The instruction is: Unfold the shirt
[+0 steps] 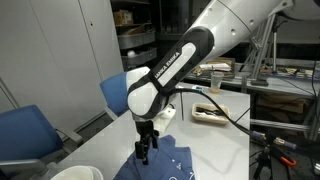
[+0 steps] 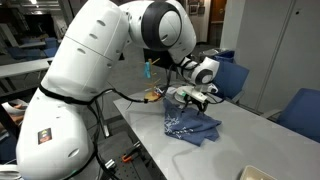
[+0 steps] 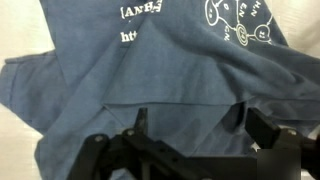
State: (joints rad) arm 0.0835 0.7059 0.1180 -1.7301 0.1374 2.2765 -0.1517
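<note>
The gripper grabs the shirt [image 3: 150, 70] by its folded-over layer's edge, beyond the white printed letters, next, to draw that layer out and unfold it.
The shirt [image 3: 150, 70] is a blue fabric with white printed letters and line graphics, lying crumpled and folded over itself on the white table. It shows in both exterior views [image 1: 168, 165] [image 2: 190, 125]. My gripper [image 3: 200, 125] hangs just above the cloth, open. Its two dark fingers [image 3: 262, 125] stand wide apart with only fabric below and nothing pinched between them. In the exterior views the gripper [image 1: 146, 148] [image 2: 193, 100] points down over one edge of the shirt.
Blue chairs [image 1: 120, 92] [image 2: 232, 75] stand along the table's side. A small tray [image 1: 210, 113] with objects sits farther back on the table. A white round object [image 1: 75, 172] lies near the table's corner. Shelves and benches fill the background.
</note>
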